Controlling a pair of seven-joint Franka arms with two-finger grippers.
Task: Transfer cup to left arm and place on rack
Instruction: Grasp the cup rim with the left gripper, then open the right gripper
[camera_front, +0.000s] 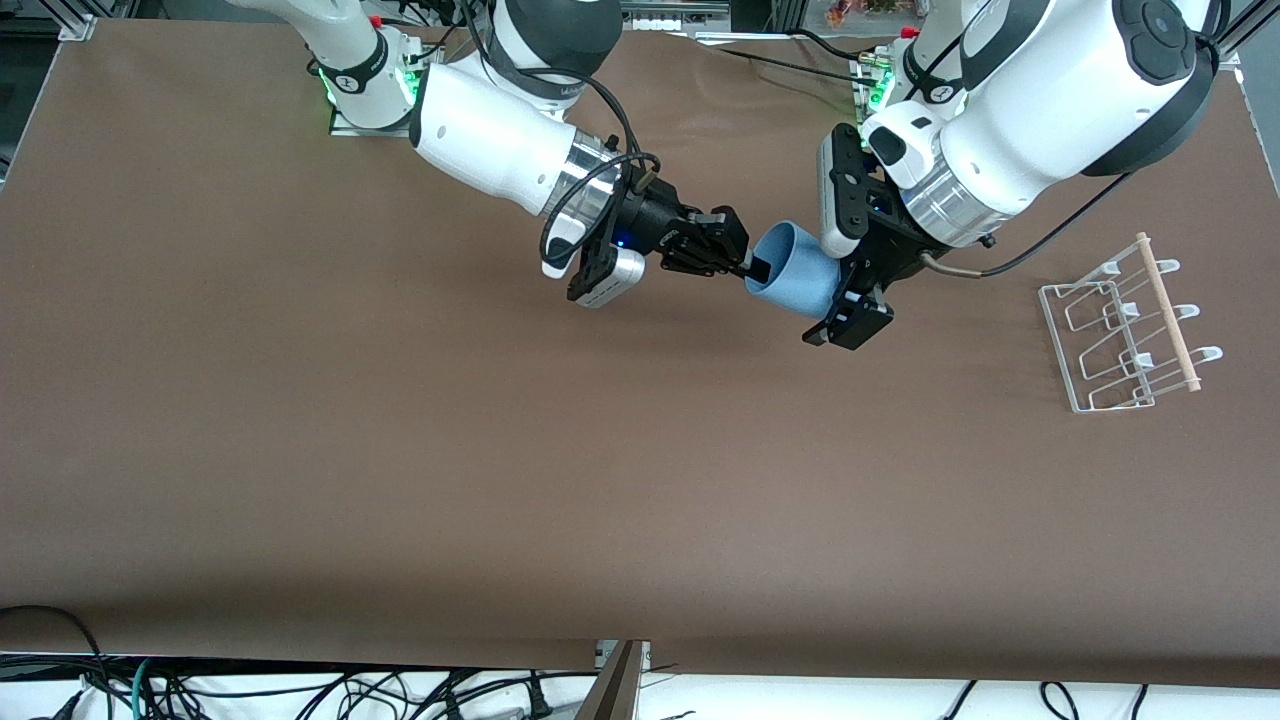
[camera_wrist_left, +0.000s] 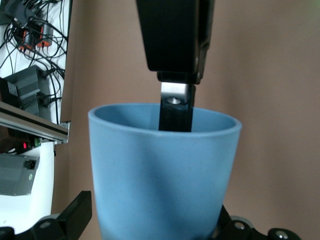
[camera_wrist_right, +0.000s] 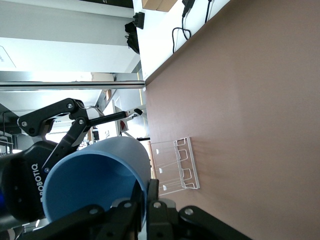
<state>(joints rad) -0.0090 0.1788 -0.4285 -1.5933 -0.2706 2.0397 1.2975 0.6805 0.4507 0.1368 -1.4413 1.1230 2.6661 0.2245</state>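
My left gripper is to place the light blue cup on the white wire rack (camera_front: 1120, 330), so next it needs to grab the cup by its body (camera_front: 821, 283).
The light blue cup (camera_front: 795, 270) hangs tilted in the air over the middle of the table, its mouth toward the right arm. My right gripper (camera_front: 752, 268) is shut on the cup's rim, one finger inside the wall and one outside (camera_wrist_right: 150, 200). In the left wrist view that finger (camera_wrist_left: 176, 107) dips into the cup (camera_wrist_left: 160, 170). My left gripper (camera_front: 822, 300) is open, its fingers (camera_wrist_left: 75, 215) standing either side of the cup's body with a small gap. The white wire rack (camera_front: 1120, 330) stands on the table toward the left arm's end and shows in the right wrist view as well, rack (camera_wrist_right: 175, 172).
Brown table cover (camera_front: 500, 450) spreads all round. Cables hang along the table edge nearest the front camera (camera_front: 400, 690). The arms' bases stand at the table's edge farthest from the front camera.
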